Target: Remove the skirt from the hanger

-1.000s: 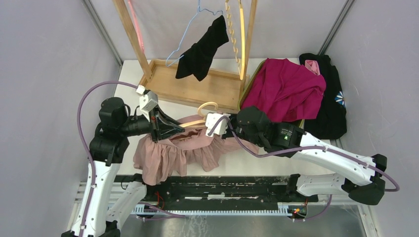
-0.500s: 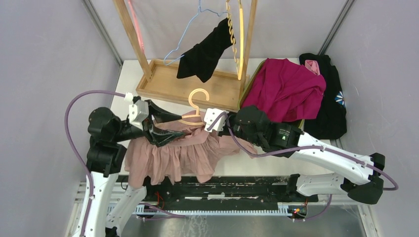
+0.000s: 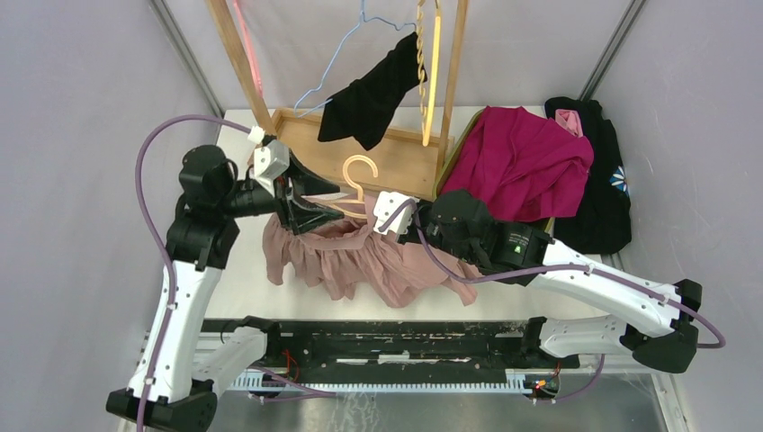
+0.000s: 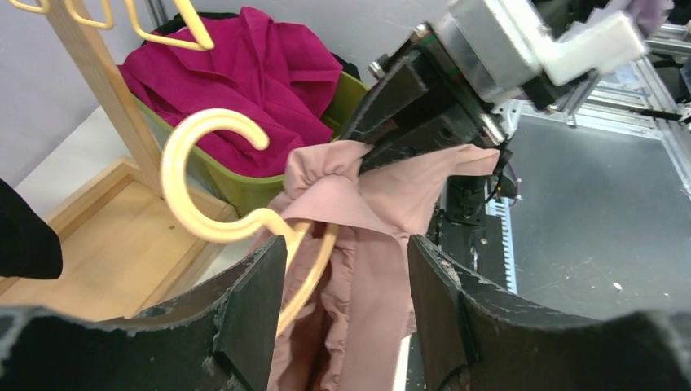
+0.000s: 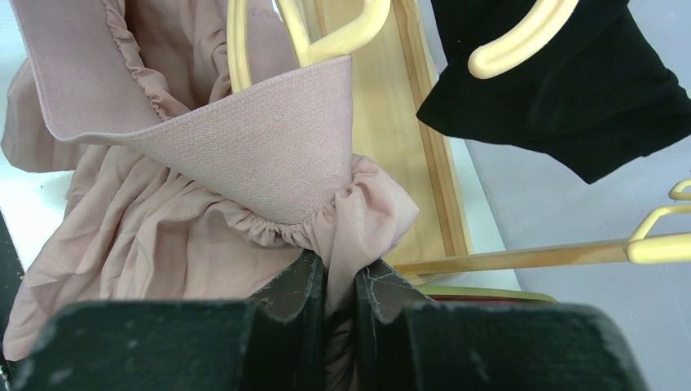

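My left gripper grabs the cream hanger by its arm (image 3: 345,202) (image 4: 297,248) beside the hook next, so the skirt's waistband stays free to slip off.
The pink skirt (image 3: 360,265) hangs bunched from my right gripper, the cream hanger (image 3: 358,184) in its waist, over the table in front of the wooden rack. My left gripper (image 3: 317,203) is open, its jaws spread on either side of the hanger's arm and the skirt's waistband. In the left wrist view the hanger (image 4: 212,187) crosses close to the left finger, with the skirt (image 4: 367,212) between the jaws of the gripper (image 4: 346,277). My right gripper (image 3: 407,227) is shut on the skirt's gathered waistband edge. The right wrist view shows that gripper (image 5: 338,285), the skirt (image 5: 204,163) and the hanger (image 5: 326,37).
A wooden rack with a tray base (image 3: 396,166) stands behind the hanger. A black garment (image 3: 369,90) hangs on it from a blue wire hanger. A magenta garment (image 3: 522,162) fills a green bin at the right, with a black garment (image 3: 603,198) beyond it.
My left gripper has moved back towards the rack. The skirt has shifted right and bunched up. My right gripper has kept its hold and barely moved.
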### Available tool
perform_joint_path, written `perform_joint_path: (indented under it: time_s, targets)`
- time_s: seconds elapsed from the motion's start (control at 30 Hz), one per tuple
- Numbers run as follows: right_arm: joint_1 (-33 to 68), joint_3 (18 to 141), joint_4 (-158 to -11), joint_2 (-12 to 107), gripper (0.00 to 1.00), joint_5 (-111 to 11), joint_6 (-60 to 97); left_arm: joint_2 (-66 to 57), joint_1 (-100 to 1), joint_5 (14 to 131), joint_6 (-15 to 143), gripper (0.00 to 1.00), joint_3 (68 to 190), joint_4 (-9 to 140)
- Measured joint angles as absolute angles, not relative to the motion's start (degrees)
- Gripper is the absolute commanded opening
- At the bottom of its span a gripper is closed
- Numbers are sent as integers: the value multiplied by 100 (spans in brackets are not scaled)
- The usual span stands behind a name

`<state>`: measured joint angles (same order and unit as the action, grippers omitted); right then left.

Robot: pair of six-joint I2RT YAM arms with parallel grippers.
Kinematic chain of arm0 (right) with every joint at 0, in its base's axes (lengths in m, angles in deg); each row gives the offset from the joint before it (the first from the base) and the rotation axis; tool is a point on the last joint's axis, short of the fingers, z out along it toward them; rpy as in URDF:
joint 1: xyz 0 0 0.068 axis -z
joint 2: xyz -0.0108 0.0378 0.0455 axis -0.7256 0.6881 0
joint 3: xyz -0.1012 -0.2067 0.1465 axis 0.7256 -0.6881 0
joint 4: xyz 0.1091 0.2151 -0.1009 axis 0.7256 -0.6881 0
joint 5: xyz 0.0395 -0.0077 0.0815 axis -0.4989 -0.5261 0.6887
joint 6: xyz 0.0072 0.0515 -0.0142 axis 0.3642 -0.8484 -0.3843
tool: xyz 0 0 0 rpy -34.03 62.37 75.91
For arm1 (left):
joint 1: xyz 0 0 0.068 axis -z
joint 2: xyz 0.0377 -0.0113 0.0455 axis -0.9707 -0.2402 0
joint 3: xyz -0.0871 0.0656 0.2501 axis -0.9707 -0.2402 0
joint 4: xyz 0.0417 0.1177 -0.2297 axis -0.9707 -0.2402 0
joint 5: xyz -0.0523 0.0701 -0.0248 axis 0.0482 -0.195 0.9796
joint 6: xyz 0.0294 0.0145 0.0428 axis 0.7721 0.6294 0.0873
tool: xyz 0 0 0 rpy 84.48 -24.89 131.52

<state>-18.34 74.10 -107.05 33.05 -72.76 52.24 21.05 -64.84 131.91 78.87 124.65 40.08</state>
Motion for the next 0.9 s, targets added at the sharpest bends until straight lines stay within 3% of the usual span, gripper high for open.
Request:
perform_joint_path:
  time_s: [0.47,0.9]
  targets:
    - [-1827,7408,-10759,3192,1,-7282,5248,409,-6346,12529,9321,61,12997,2314]
    - [-1817,7414,-10790,3192,1,-7282,5274,182,-6237,12579,9751,57,13333,1818]
